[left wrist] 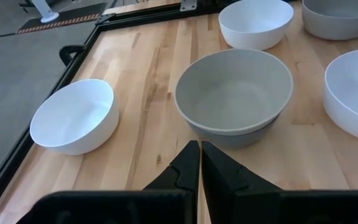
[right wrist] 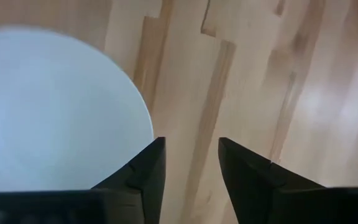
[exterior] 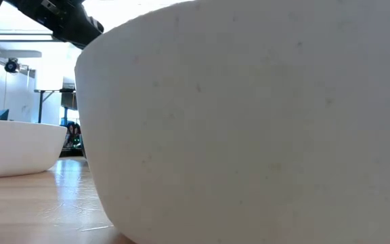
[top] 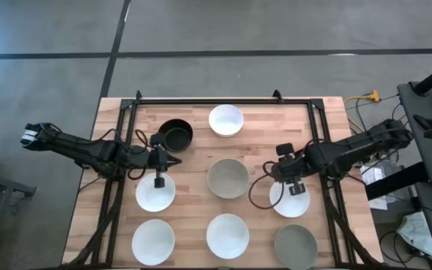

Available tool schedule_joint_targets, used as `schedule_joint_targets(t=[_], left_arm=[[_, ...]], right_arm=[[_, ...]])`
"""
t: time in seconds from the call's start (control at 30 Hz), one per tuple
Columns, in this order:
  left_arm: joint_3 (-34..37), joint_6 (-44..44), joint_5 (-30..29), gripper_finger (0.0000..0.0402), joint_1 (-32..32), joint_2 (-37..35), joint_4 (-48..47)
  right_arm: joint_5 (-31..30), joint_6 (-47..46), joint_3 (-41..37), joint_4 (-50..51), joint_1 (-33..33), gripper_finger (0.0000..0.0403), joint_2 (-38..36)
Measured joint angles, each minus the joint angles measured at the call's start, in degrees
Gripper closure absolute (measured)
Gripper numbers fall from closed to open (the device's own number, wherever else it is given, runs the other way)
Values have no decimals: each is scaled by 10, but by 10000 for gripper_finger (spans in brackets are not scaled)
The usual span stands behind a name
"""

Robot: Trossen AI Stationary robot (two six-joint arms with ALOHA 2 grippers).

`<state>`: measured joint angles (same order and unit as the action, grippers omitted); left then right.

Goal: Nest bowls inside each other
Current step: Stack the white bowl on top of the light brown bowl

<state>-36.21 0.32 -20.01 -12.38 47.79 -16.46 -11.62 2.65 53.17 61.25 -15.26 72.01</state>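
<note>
The white bowl will nest inside the middle grey bowl, so my right gripper will next grab it by its rim [right wrist: 149,124].
In the high view, eight bowls show on the wooden table: a black bowl [top: 175,135], white bowls [top: 226,120] [top: 155,193] [top: 289,201] [top: 153,240] [top: 227,235] and grey bowls [top: 227,178] [top: 295,246]. My left gripper [top: 175,160] [left wrist: 199,157] is shut, between the black bowl and a white one, pointing at the middle grey bowl [left wrist: 235,93]. My right gripper [top: 294,187] [right wrist: 191,158] is open and points down over a white bowl's rim [right wrist: 143,106] and the bare wood beside it, touching nothing. Every bowl stands upright on its base.
A black metal frame [top: 223,99] borders the table's far and side edges. In the low view, one white bowl [exterior: 249,122] stands right before the camera, with another [exterior: 19,146] to its left. Strips of bare wood [top: 190,187] lie between the bowls. Cables and equipment [top: 426,135] stand to the right of the table.
</note>
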Motion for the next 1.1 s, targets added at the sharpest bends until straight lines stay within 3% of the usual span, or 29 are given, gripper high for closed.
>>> schedule_joint_targets(t=[0.23, 0.53, 0.73, 0.87, 1.1], left_arm=[[0, 0, 0, 401, 0, 0, 10], [0, 4, 0, 401, 0, 12, 10], [0, 19, 0, 401, 0, 36, 17], [0, 29, 0, 401, 0, 47, 26], [0, 33, 0, 401, 0, 48, 28]], right_arm=[[26, 89, -28, -52, 10, 248, 32], [76, 104, -20, -62, 10, 261, 101], [79, 109, -20, -64, 9, 269, 139], [77, 110, -19, -67, 9, 295, 150], [77, 111, -18, -65, 9, 382, 144]])
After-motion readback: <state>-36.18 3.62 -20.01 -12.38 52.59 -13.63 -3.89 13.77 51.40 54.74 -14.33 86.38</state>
